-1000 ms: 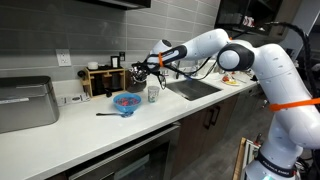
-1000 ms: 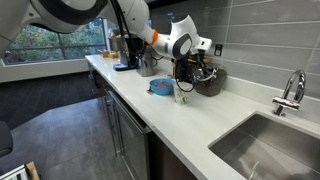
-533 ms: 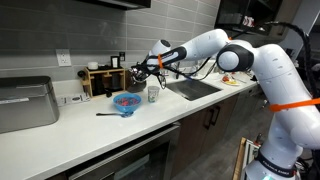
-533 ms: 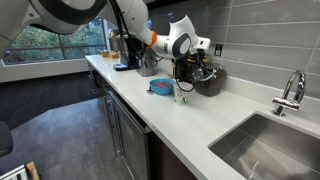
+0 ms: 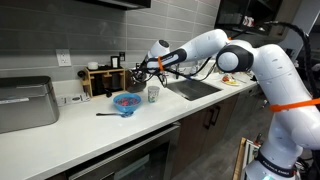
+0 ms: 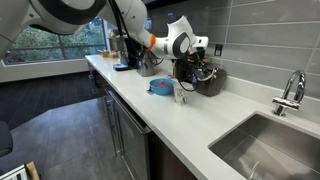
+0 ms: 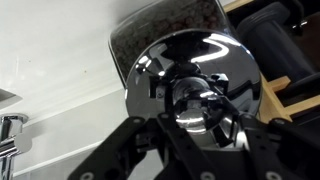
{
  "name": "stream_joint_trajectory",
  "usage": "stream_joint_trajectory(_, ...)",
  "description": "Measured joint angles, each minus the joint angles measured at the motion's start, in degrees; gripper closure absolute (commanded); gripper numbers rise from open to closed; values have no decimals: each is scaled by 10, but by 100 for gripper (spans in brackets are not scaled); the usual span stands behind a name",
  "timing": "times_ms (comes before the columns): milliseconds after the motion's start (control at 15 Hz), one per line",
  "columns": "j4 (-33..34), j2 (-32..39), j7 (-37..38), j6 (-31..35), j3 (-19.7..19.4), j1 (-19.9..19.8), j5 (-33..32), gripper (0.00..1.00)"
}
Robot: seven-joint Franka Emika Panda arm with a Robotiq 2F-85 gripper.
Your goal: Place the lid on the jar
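Observation:
My gripper opens next, since the lid is over the jar's opening with the lid's knob between my fingers, so the lid would rest on the jar.
In the wrist view a shiny chrome lid point(image 7: 190, 70) with a round knob fills the middle. It sits over the mouth of a brown speckled jar point(image 7: 165, 25), whose wall shows behind it. My gripper point(image 7: 197, 112) has its black fingers closed around the lid's knob. In both exterior views the gripper point(image 5: 143, 69) point(image 6: 196, 68) is at the back of the counter, right above the dark jar point(image 5: 139, 80) point(image 6: 210, 82). The lid itself can be made out there, shiny and round on top of the jar.
A blue bowl point(image 5: 127, 101) point(image 6: 161, 87) and a white cup point(image 5: 153, 93) point(image 6: 182, 95) stand just in front of the jar. A wooden rack point(image 5: 100, 78) is beside it, a metal appliance point(image 5: 25, 103) further along, and a sink point(image 5: 192, 88) with its faucet point(image 6: 290, 92) on the other side.

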Motion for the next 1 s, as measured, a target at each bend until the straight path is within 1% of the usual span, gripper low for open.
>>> stream_joint_trajectory(333, 0, 0, -15, 1, -1, 1, -6, 79)
stream_joint_trajectory(400, 0, 0, -17, 1, -1, 1, -6, 62)
stream_joint_trajectory(467, 0, 0, -19, 1, -1, 1, -6, 52)
stream_joint_trajectory(533, 0, 0, -20, 1, -1, 1, -6, 46)
stream_joint_trajectory(600, 0, 1, -20, 2, -1, 1, -6, 44)
stream_joint_trajectory(667, 0, 1, -21, 3, -1, 1, -6, 36)
stream_joint_trajectory(733, 1, 2, -22, 5, -1, 1, -6, 23)
stream_joint_trajectory(800, 2, 5, -22, 10, -1, 1, -6, 19)
stream_joint_trajectory(867, 5, 9, -22, 17, -1, 2, -6, 10)
stream_joint_trajectory(1000, 13, 18, -23, 28, -1, 2, -6, 0)
